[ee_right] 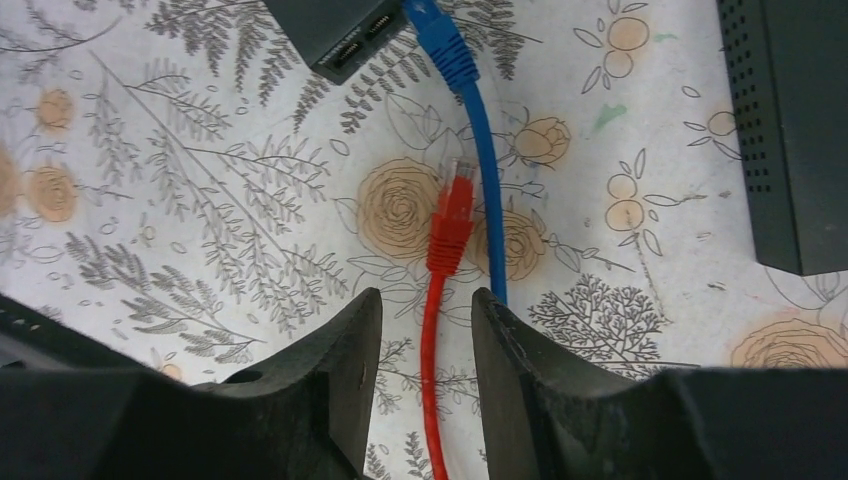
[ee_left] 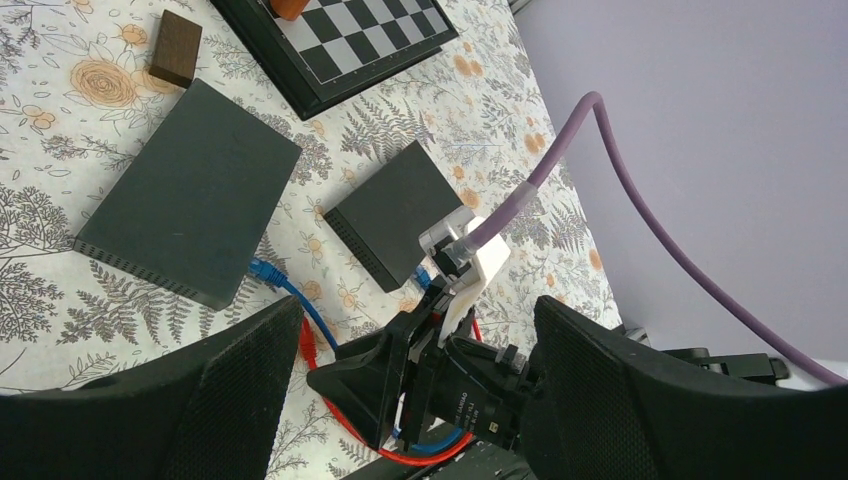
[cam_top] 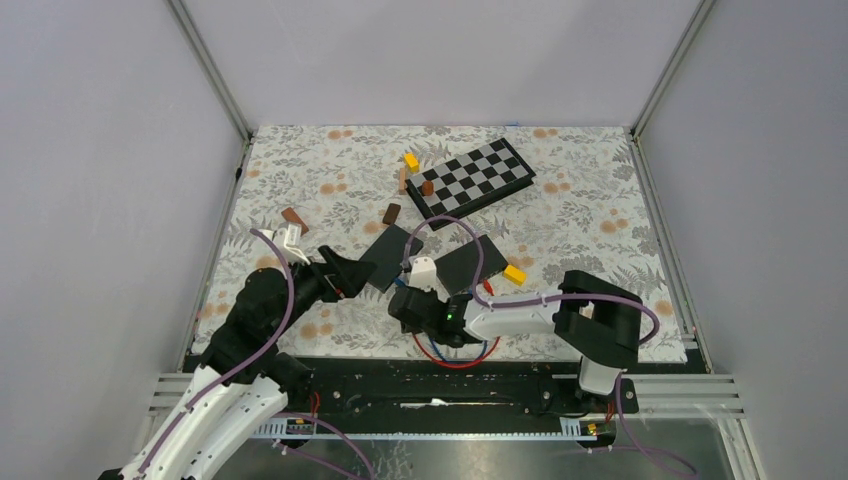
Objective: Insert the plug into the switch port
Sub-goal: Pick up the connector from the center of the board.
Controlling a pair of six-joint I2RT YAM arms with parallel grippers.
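Note:
My right gripper's fingers stop short of the red plug's ribbed end (ee_right: 447, 246), so it is too early to close; my right gripper should move about 2 cm down and about 2 cm outward toward that end first, then close on it.
A red plug (ee_right: 450, 215) on a red cable lies on the flowered cloth beside a blue cable. My right gripper (ee_right: 425, 310) is open, its fingers astride the red cable just behind the plug without touching it. A blue plug (ee_right: 438, 38) sits in a port of a black switch (ee_right: 335, 30) at the top edge of the frame. A second black switch (ee_right: 795, 130) sits to the right. From above, the two switches (cam_top: 390, 257) (cam_top: 470, 265) lie mid-table with the right gripper (cam_top: 402, 300) near them. My left gripper (cam_top: 350, 275) (ee_left: 417, 310) is open and empty.
A black-and-white chessboard (cam_top: 470, 180) lies at the back with small wooden blocks beside it. Yellow blocks (cam_top: 411, 160) (cam_top: 514, 273) and brown blocks (cam_top: 391, 213) (cam_top: 294, 216) lie scattered. Red and blue cable loops (cam_top: 455, 355) reach the table's near edge.

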